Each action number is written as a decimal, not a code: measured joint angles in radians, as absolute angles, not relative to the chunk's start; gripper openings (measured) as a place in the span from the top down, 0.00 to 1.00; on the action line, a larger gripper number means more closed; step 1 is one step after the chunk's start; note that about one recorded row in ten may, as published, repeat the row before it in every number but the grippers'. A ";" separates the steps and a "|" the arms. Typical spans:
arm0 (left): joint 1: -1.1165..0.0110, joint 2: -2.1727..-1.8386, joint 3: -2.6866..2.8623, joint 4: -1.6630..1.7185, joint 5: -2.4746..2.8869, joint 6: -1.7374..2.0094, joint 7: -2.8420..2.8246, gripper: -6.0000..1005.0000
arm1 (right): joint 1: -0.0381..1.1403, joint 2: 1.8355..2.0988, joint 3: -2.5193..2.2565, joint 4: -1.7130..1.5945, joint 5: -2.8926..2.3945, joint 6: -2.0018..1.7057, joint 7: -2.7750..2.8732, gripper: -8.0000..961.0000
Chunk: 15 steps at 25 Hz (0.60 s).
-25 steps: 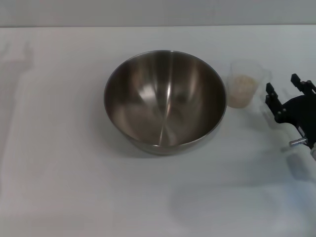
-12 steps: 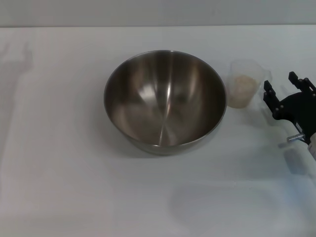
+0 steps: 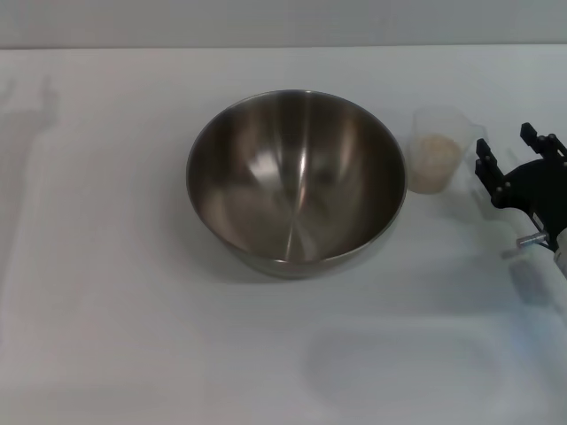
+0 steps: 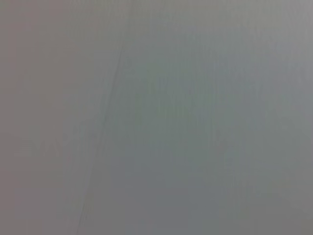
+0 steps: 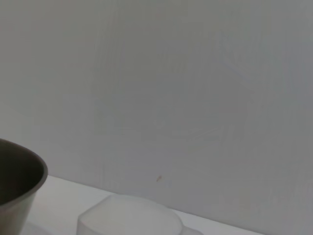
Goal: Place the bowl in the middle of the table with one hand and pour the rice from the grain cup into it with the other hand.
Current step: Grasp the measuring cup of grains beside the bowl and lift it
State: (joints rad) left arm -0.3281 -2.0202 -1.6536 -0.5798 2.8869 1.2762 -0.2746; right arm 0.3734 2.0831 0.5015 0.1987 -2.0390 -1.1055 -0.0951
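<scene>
My right gripper needs to move toward the grain cup's handle (image 3: pixel 474 135) (image 5: pixel 190 231) before it closes on it, because its fingers are short of it and would miss now.
The steel bowl (image 3: pixel 297 181) stands upright and empty in the middle of the white table (image 3: pixel 106 292). The clear grain cup (image 3: pixel 438 150) stands just right of the bowl, with pale rice (image 3: pixel 436 155) inside. My right gripper (image 3: pixel 516 149) is open, empty, a little to the right of the cup and apart from it. The right wrist view shows the cup's rim (image 5: pixel 129 215) and the bowl's edge (image 5: pixel 22 183). My left gripper is out of view; its wrist view shows only a blank grey surface.
A pale wall (image 3: pixel 283 22) runs behind the table's far edge. Bare white tabletop lies to the left of the bowl and in front of it.
My right gripper has shifted slightly, first toward the cup, then a little back to the right. The bowl and cup have not moved.
</scene>
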 joint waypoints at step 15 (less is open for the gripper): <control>-0.337 -2.017 -1.657 -0.572 2.887 1.276 -0.275 0.52 | 0.400 2.084 0.505 0.190 -2.032 -1.078 -0.095 0.37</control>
State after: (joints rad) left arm -0.3368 -2.0173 -1.6570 -0.5719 2.8870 1.2764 -0.2746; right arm 0.3996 2.0844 0.5053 0.1904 -2.0320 -1.0782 -0.0950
